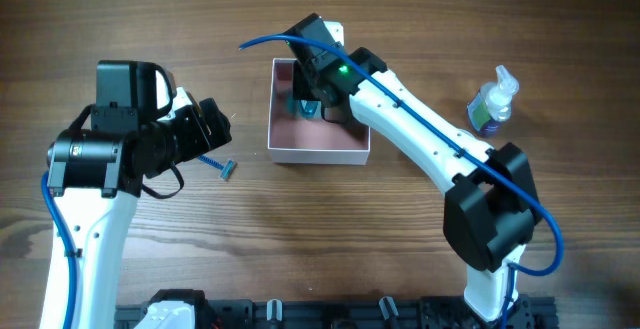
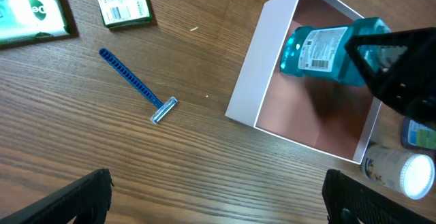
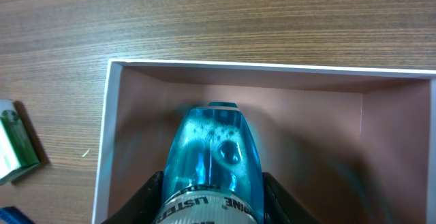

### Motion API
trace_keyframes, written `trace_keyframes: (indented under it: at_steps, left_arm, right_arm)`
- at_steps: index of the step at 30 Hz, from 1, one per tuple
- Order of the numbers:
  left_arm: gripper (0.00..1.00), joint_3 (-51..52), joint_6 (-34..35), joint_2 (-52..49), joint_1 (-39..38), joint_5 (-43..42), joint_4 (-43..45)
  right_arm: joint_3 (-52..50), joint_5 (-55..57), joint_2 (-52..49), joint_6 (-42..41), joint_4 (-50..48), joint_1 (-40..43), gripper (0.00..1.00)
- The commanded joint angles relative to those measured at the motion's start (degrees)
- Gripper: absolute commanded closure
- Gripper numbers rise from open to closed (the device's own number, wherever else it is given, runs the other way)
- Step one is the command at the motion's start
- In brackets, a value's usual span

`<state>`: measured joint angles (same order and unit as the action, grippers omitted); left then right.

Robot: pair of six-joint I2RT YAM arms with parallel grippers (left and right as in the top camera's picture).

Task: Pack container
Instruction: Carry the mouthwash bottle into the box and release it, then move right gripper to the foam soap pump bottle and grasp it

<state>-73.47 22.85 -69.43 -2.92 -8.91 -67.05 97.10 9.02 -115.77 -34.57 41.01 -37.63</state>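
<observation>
I should release the bottle from my right gripper now. The container's sides are around the bottle low over the container's pink bottom, so the bottle would end up inside the container.
The container (image 1: 318, 154) is a square white box with a pink inside, at the table's middle; it also shows in the left wrist view (image 2: 255, 74) and the right wrist view (image 3: 272, 69). My right gripper (image 1: 314, 101) is shut on a blue mouthwash bottle (image 3: 214, 152) and holds it inside the container, low over the pink floor. The bottle also shows in the left wrist view (image 2: 320, 50). My left gripper (image 2: 218, 207) (image 1: 215, 129) is open and empty over bare wood, left of the container.
A blue razor (image 1: 219, 164) lies on the wood left of the container, also in the left wrist view (image 2: 136, 86). Two white-and-green packets (image 2: 121, 1) (image 2: 30, 13) lie beyond it. A clear pump bottle (image 1: 493, 102) stands at the right. A white-lidded tub stands beside the container.
</observation>
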Motion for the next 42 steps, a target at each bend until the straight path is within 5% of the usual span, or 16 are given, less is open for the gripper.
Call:
trace_keyframes:
  at_steps: [1,9,32,42]
  left_arm:
    - [0.00,-1.1,-0.1,0.0,-0.2,-0.7,0.2]
    - [0.00,-1.1,-0.1,0.0,-0.2,-0.7,0.2]
    - [0.00,-1.1,-0.1,0.0,-0.2,-0.7,0.2]
    - [0.00,-1.1,-0.1,0.0,-0.2,-0.7,0.2]
  right_arm:
    - [0.9,0.0,-0.1,1.2,-1.4,0.0,0.95]
    - [0.9,0.0,-0.1,1.2,-1.9,0.0,0.54]
    - [0.9,-0.1,1.4,2.8,2.0,0.0,0.19]
    - [0.9,5.0,18.9,6.1,14.3,1.9,0.05]
